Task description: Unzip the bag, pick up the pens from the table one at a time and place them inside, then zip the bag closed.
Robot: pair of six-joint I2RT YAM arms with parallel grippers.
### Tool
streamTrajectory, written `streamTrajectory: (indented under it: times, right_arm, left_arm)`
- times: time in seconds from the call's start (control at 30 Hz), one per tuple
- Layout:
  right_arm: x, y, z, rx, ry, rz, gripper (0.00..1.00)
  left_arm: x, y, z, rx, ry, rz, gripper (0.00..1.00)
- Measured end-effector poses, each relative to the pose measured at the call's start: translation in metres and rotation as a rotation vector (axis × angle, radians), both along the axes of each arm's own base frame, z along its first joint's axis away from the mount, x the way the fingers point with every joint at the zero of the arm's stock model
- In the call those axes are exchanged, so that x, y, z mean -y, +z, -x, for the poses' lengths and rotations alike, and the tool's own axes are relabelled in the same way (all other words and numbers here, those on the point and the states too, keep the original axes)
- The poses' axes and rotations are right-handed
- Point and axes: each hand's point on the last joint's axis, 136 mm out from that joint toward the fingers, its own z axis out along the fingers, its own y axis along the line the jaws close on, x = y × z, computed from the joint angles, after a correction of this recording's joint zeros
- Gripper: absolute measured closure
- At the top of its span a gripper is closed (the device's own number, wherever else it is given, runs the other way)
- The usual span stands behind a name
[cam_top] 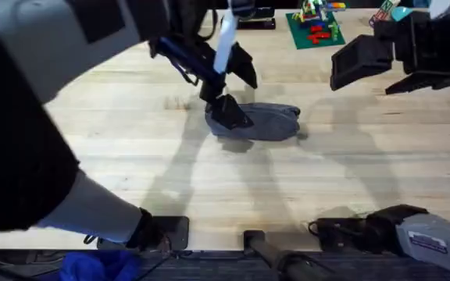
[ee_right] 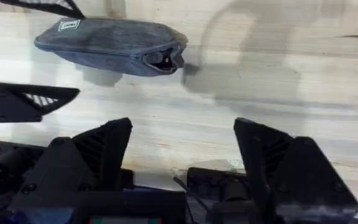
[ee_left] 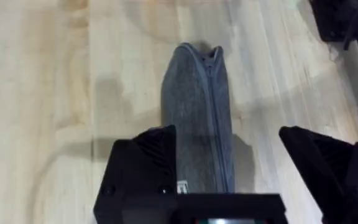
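Note:
Next, the right gripper grabs the bag by the loose flap at its gaping end [ee_right: 178,57]. The soft cloth stands up there beside the dark opening [ee_right: 160,60].
The blue-grey bag [cam_top: 260,122] lies flat on the wooden table [cam_top: 350,172], a little beyond its middle. In the left wrist view the bag [ee_left: 197,106] runs lengthwise away from the camera, its zipper [ee_left: 215,118] partly open at the far end. My left gripper [cam_top: 237,90] hangs open over the bag's left end; one finger [ee_left: 143,165] overlaps the bag's edge and the other [ee_left: 328,168] stands clear of it. My right gripper [cam_top: 366,62] is open above the table's far right, holding nothing. From there the bag [ee_right: 104,45] lies farther off. The pens are out of view.
A green baseplate with coloured bricks [cam_top: 315,27] and a black object [cam_top: 256,19] sit at the table's far edge. A teal item [cam_top: 393,11] lies at the far right. Black hardware [cam_top: 350,230] lines the near edge. Bare wood surrounds the bag.

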Motion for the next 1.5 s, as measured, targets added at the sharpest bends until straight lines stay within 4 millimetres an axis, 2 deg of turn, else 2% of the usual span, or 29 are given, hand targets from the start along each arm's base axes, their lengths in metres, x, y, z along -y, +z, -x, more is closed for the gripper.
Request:
streamTrajectory:
  times: [0.2,0.33,0.43,0.47,0.5,0.63,0.73,0.77,0.8,1.27,1.5]
  right_arm:
    - [0.0,0.0,0.0,0.001,0.011,0.003,0.005]
    - [0.0,0.0,0.0,0.002,0.014,0.004,0.005]
    - [0.0,0.0,0.0,0.002,0.015,0.004,0.005]
    - [0.0,0.0,0.0,0.002,0.016,0.005,0.005]
    - [0.0,0.0,0.0,0.003,0.017,0.005,0.005]
    - [0.0,0.0,0.0,0.002,0.017,0.005,0.005]
    - [0.0,0.0,0.0,0.003,0.017,0.005,0.005]
    - [0.0,0.0,0.0,0.002,0.017,0.005,0.005]
    - [0.0,0.0,0.0,0.002,0.018,0.005,0.005]
    - [-0.011,0.002,0.003,-0.014,0.049,-0.077,0.006]
    - [-0.004,0.007,0.0,-0.018,0.008,-0.182,0.007]
  left_arm:
    - [0.013,-0.027,0.004,-0.044,-0.043,-0.03,0.006]
    - [0.012,-0.034,0.003,-0.056,-0.043,-0.048,0.005]
    - [0.012,-0.036,0.002,-0.055,-0.04,-0.054,0.071]
    - [0.011,-0.036,0.002,-0.055,-0.039,-0.059,0.113]
    - [0.01,-0.039,0.001,-0.049,-0.038,-0.079,0.241]
    - [0.009,-0.041,0.0,-0.037,-0.039,-0.093,0.491]
    - [0.009,-0.042,-0.001,-0.03,-0.038,-0.098,0.759]
    - [0.008,-0.042,-0.002,-0.026,-0.038,-0.1,0.876]
    - [0.008,-0.042,-0.002,-0.023,-0.038,-0.102,0.935]
    - [0.008,-0.042,-0.002,-0.024,-0.038,-0.104,0.957]
    - [0.008,-0.043,-0.002,-0.024,-0.038,-0.104,0.958]
